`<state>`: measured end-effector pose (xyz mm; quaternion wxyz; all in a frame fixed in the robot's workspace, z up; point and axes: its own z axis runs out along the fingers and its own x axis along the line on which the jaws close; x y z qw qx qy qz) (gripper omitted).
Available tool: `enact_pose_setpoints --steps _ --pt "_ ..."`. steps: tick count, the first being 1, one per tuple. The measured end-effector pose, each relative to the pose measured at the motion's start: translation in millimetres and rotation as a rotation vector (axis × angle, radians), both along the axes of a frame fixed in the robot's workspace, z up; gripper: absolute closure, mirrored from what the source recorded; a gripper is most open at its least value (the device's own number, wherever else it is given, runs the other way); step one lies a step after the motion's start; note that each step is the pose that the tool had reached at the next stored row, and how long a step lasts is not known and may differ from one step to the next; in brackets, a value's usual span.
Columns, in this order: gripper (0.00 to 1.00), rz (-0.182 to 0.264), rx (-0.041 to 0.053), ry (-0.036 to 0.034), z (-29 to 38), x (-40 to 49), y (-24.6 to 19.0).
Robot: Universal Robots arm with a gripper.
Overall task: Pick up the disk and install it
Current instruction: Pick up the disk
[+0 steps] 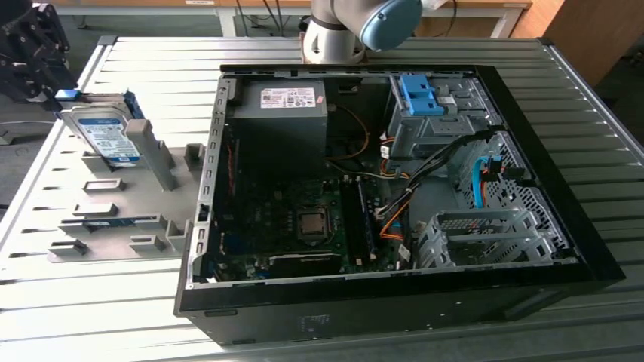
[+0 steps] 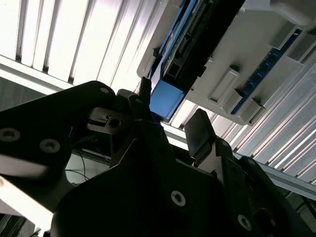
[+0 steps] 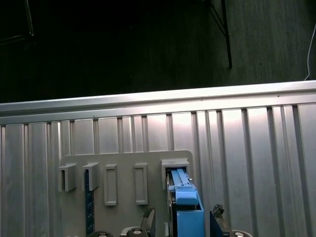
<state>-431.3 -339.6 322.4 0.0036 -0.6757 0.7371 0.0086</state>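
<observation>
The grey holder's posts hug the disk's lower part, so I will grab its blue upper end with my gripper.
The disk, a silver drive with a white-and-blue label in a blue caddy, stands on edge in a slot of the grey holder plate, at the exterior view's left. My black gripper hangs over its far upper end. In both wrist views the gripper is open and straddles the caddy's blue end. One dark finger stands a little off the blue plastic; the other finger is close beside it.
An open black computer case lies on the ribbed metal table, to the right of the holder. Inside are a power-supply box, a bare blue bracket, cables and a perforated drive cage. A thin blue-edged board lies in another holder slot.
</observation>
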Motion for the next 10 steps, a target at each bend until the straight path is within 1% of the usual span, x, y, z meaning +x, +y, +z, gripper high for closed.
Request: enact_pose_setpoints --steps 4,10 --pt "0.45 0.0 0.0001 -0.0001 -5.0 2.7 0.0" --pt "0.45 0.0 0.0001 -0.0001 -6.1 2.8 -0.1"
